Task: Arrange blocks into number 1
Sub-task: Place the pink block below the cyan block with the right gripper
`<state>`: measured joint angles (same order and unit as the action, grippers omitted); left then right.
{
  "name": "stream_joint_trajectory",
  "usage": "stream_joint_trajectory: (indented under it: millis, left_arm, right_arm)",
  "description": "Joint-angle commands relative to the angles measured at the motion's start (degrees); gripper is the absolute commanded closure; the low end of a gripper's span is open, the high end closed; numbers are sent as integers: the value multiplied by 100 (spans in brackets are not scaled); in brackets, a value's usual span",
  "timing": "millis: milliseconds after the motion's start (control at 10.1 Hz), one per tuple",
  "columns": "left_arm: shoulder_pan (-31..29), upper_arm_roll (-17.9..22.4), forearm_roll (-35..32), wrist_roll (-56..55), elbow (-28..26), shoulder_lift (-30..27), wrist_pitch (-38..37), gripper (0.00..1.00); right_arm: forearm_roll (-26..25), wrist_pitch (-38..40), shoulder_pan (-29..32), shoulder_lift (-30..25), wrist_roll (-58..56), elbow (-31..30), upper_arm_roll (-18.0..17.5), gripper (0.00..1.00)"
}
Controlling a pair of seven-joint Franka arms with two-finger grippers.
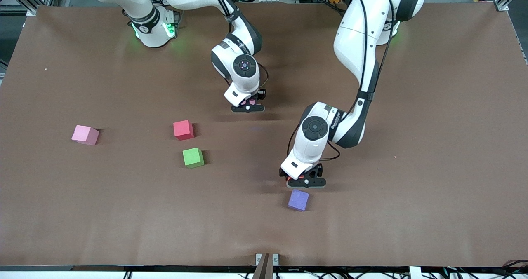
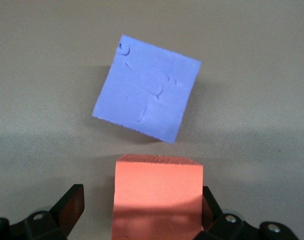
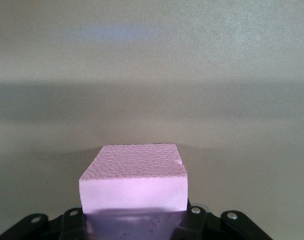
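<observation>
The left gripper's fingers are beside the sides of the orange block (image 2: 158,195), low over the table, so the left gripper should close and would hold the block now.
My left gripper (image 1: 306,183) (image 2: 141,200) stands open, low over the table, around an orange block (image 2: 158,195). One finger (image 2: 71,206) is apart from the block and the other (image 2: 210,202) is against its side. A purple block (image 1: 298,200) (image 2: 146,93) lies just beside the orange one, nearer to the front camera and turned at an angle to it. My right gripper (image 1: 248,107) (image 3: 134,216) is shut on a pale pink block (image 3: 133,184), low over the middle of the table.
A red block (image 1: 183,130) and a green block (image 1: 193,157) lie close together toward the right arm's end of the brown table (image 1: 412,147). Another pink block (image 1: 85,134) lies farther out toward that end.
</observation>
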<state>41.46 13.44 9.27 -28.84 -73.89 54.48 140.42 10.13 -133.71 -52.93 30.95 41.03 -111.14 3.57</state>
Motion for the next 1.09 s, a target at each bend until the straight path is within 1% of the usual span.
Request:
stream_joint_trajectory:
  millis: [0,99,396,495,594,693,891,990]
  left_arm:
    - [-59,-43,145,-16,331,185,-129,0]
    - [-59,-43,145,-16,384,238,-129,0]
    - [-76,-26,145,-8,393,239,-129,0]
    - [-102,-26,145,-8,385,239,-164,31]
    - [-103,-17,136,-8,385,221,-329,88]
    - [-103,0,136,-8,385,204,-435,100]
    - [-103,27,136,-8,385,177,-480,100]
    - [-103,18,136,-8,385,142,-585,100]
  right_arm:
    - [121,-68,-95,-133,81,-232,30,27]
    - [112,-33,-95,-133,37,-232,30,0]
    - [103,169,-34,-299,-94,-206,48,0]
    - [103,318,2,-465,-260,-180,91,0]
    - [103,598,281,-693,-523,-127,83,0]
    - [103,879,536,-922,-813,-75,83,0]
    - [103,1441,1098,-1195,-1227,197,83,0]
    - [68,1670,1397,-1240,-1359,390,91,0]
